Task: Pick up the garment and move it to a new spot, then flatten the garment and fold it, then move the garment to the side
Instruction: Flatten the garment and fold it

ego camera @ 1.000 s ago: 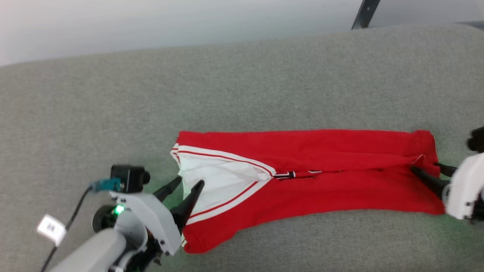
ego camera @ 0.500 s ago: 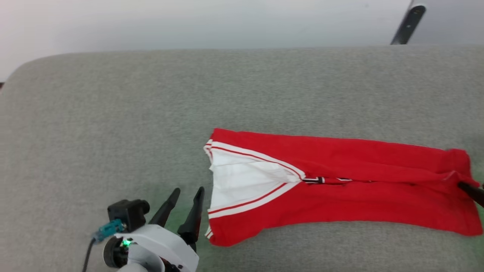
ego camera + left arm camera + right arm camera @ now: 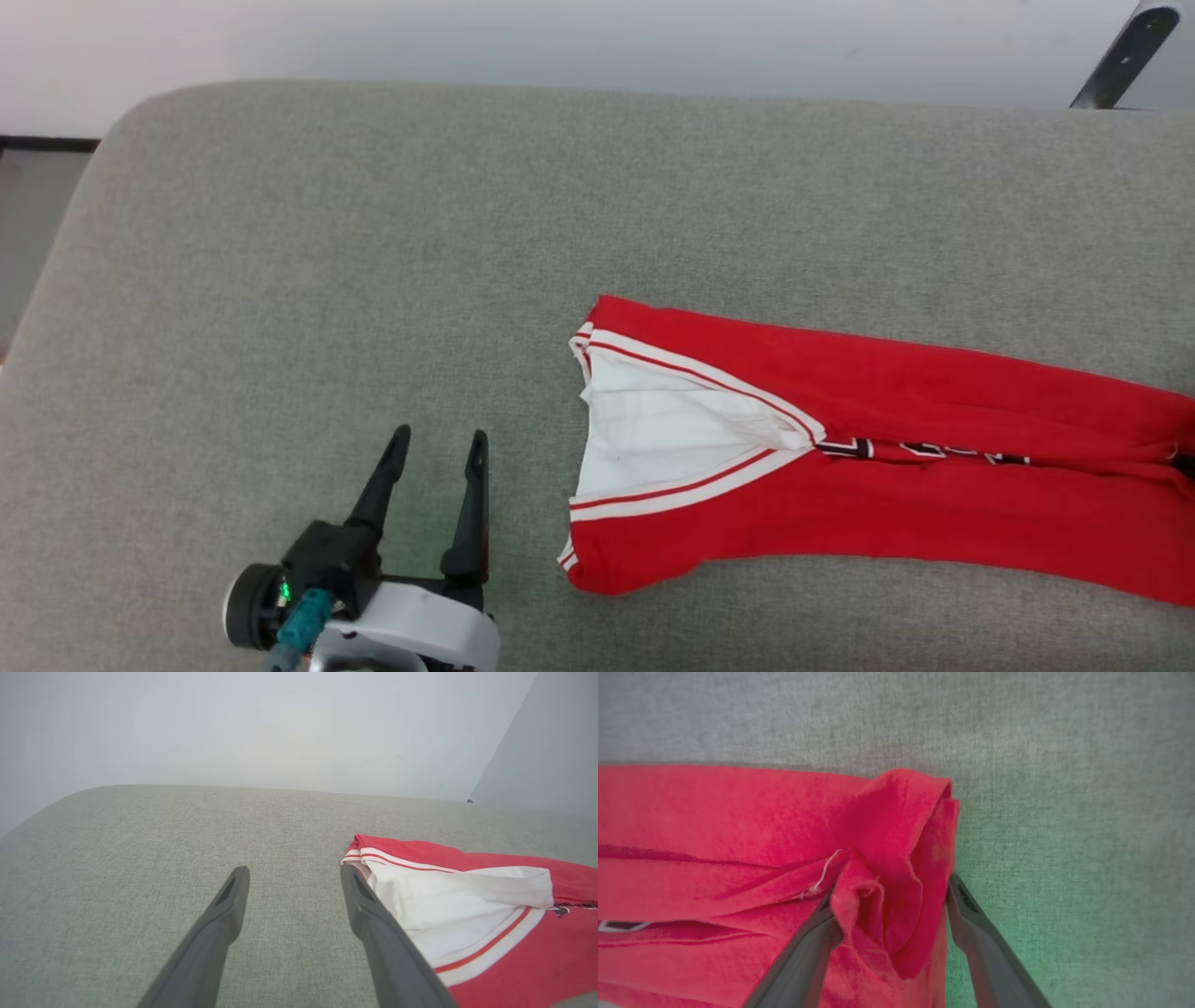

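The garment needs to be folded. My right gripper will grab the bunched red fold at its hem (image 3: 889, 924) next, so that I can fold the garment.
The garment (image 3: 887, 504) lies as a long red strip on the grey padded surface (image 3: 373, 233), its white part and striped trim at the left end and black-white lettering along the middle fold. My left gripper (image 3: 441, 434) stands open a little left of that end, touching no cloth; in the left wrist view its fingertips (image 3: 241, 870) frame bare surface beside the garment (image 3: 514, 970). In the right wrist view my right gripper (image 3: 892, 889) is open at the garment's (image 3: 714, 812) other end, with a bunched red fold of the hem between its fingers.
The padded surface has a rounded far-left corner (image 3: 121, 112), with a pale wall behind it. A dark slanted bar (image 3: 1120, 56) stands at the top right. Bare grey surface stretches left of and beyond the garment.
The head camera has swung left, so the garment sits further right in the picture. My left gripper has drawn back off the white end and now stands apart from it.
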Tool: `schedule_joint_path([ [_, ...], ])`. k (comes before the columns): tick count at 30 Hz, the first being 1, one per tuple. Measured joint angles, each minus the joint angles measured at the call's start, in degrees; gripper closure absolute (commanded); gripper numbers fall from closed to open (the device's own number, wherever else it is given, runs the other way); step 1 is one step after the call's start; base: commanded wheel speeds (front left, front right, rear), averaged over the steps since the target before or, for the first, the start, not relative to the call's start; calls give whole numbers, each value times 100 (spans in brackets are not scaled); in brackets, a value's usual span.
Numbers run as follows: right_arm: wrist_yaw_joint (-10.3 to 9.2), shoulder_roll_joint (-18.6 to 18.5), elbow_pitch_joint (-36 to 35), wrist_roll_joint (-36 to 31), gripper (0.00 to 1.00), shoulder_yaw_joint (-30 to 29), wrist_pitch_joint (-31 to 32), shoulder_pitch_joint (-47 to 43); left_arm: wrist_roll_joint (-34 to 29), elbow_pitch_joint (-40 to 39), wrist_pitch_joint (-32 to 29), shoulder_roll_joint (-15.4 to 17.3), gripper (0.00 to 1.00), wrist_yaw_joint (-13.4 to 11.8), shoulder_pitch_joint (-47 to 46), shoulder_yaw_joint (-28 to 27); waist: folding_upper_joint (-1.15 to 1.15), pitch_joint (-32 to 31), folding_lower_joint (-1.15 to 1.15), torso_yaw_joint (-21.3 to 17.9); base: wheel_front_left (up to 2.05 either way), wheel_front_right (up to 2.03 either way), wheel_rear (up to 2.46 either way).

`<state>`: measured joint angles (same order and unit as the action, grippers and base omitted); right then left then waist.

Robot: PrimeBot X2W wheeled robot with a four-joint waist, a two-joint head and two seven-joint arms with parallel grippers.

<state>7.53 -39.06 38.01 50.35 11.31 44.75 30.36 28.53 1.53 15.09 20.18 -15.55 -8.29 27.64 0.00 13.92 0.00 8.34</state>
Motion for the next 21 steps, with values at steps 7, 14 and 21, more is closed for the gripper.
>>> schedule_joint_path([
  [7,11,181,227,-687,0,-174,291,188,-797,156,0,-597,0,305,169,-542,0,199,0,84,0,0,0],
  [14,10,271,104,-993,0,-294,470,163,-1214,307,0,-1048,0,725,192,-957,0,335,0,89,0,0,0],
  [21,1,294,-157,-1112,100,-336,498,38,-1536,386,1,-1306,0,1056,172,-1285,0,405,0,68,0,0,0],
])
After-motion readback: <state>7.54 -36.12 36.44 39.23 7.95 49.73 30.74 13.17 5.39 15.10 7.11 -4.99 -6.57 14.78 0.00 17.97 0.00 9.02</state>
